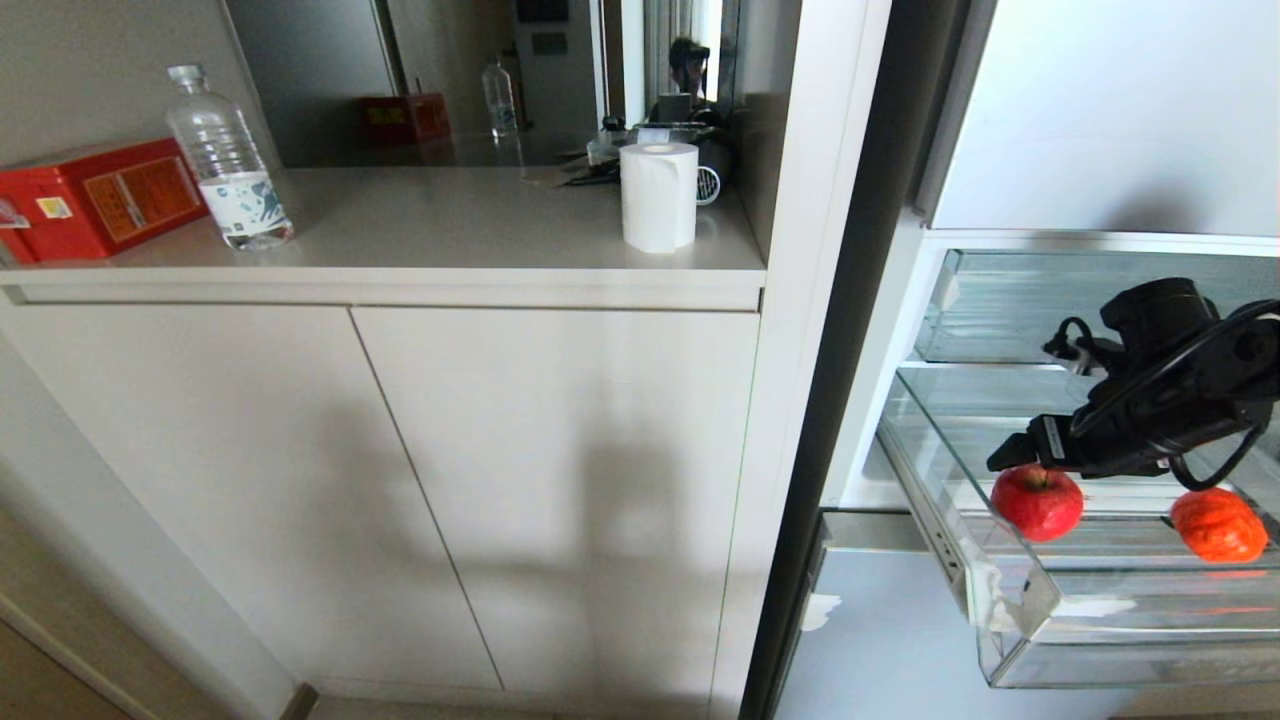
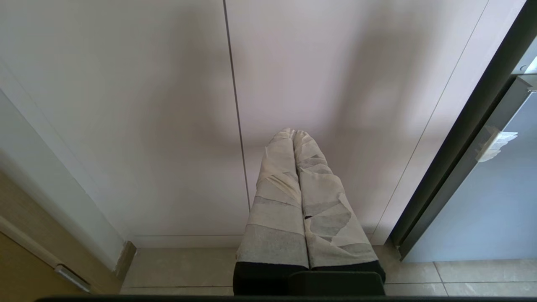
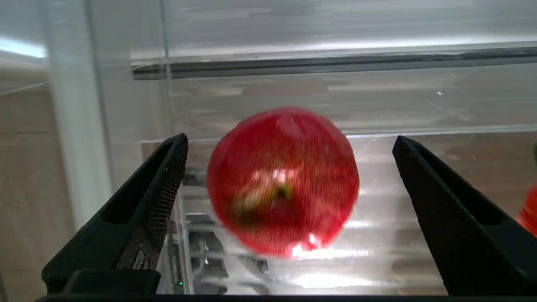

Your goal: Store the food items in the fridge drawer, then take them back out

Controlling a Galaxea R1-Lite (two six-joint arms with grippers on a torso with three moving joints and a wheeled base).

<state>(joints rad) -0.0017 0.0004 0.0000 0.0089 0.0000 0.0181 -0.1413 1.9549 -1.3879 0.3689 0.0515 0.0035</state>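
The smooth red food item (image 1: 1038,504) in the clear drawer (image 1: 1130,650) is below the fingers of my right gripper, so they would miss it if they closed now. My right gripper needs to go lower before it closes.
Two food items lie in the pulled-out clear fridge drawer (image 1: 1130,650): a smooth red one (image 1: 1038,502) on the left and a lumpy orange one (image 1: 1218,525) on the right. My right gripper (image 1: 1008,460) hangs just above the red one. In the right wrist view that gripper (image 3: 290,139) is open, and the red item (image 3: 283,180) sits between its black fingers (image 3: 168,176) without touching either. The orange item (image 3: 529,209) shows only at the frame's edge, on the drawer's ridged floor (image 3: 377,235). My left gripper (image 2: 293,133), with taped fingers, is shut on nothing, low before the cabinet doors.
Left of the fridge is a counter (image 1: 450,240) with a red box (image 1: 95,200), a water bottle (image 1: 228,160) and a paper roll (image 1: 658,195). White cabinet doors (image 1: 400,480) are below it. Another clear bin (image 1: 1000,310) sits above and behind the drawer.
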